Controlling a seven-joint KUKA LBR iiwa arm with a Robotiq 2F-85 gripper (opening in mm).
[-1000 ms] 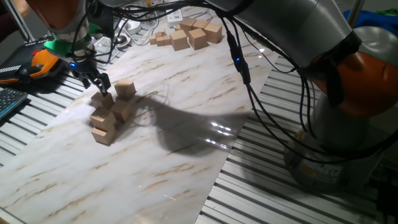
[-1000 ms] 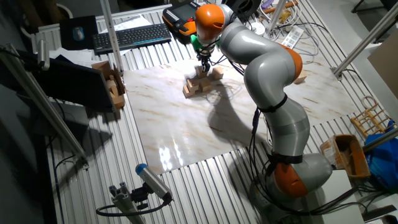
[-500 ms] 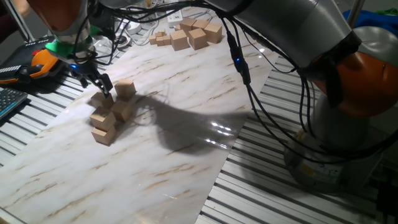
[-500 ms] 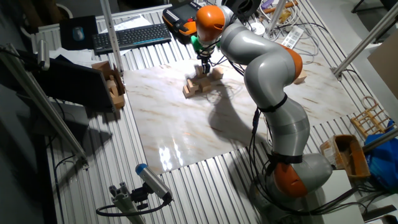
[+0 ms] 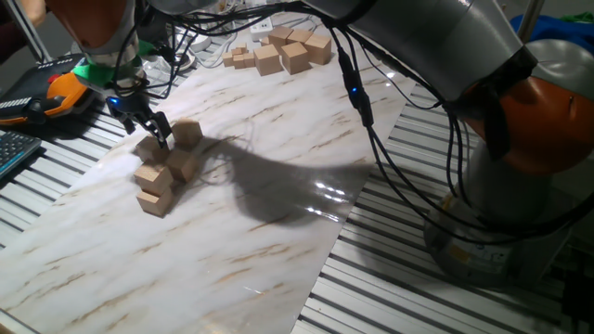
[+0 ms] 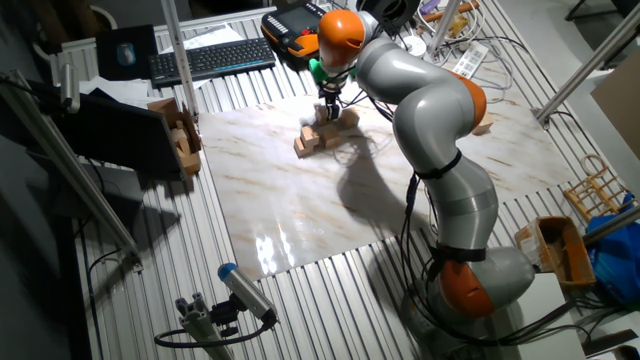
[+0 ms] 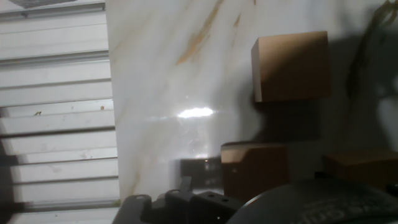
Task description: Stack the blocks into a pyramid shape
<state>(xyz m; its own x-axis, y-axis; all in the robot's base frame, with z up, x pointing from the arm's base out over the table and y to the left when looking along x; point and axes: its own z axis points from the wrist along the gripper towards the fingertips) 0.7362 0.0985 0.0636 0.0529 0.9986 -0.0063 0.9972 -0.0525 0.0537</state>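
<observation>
I will next grab a tan block by its opposite sides with my gripper. The block's bottom will then be free to rest on the stack (image 5: 155, 186).
Several tan wooden blocks form a small stepped heap (image 5: 156, 176) at the left of the marble board, seen also in the other fixed view as the heap (image 6: 318, 136). One block (image 5: 187, 132) sits on the heap's far right side, and another block (image 5: 148, 148) is on its far left. My gripper (image 5: 151, 130) hangs just above the heap between these two, open, with nothing between its fingers. In the other fixed view the gripper (image 6: 328, 110) stands over the heap. The hand view looks down on one block (image 7: 290, 66) and a second block (image 7: 255, 169); part of my gripper shows along the bottom.
A pile of spare blocks (image 5: 281, 49) lies at the board's far edge among cables. An orange-and-black device (image 5: 60, 93) and a keyboard (image 5: 13, 148) sit left of the board. A wooden rack (image 6: 178, 130) stands at the board's right side. Ribbed metal table (image 5: 390, 288) surrounds the board.
My gripper has come down slightly. The blocks have stayed where they were.
</observation>
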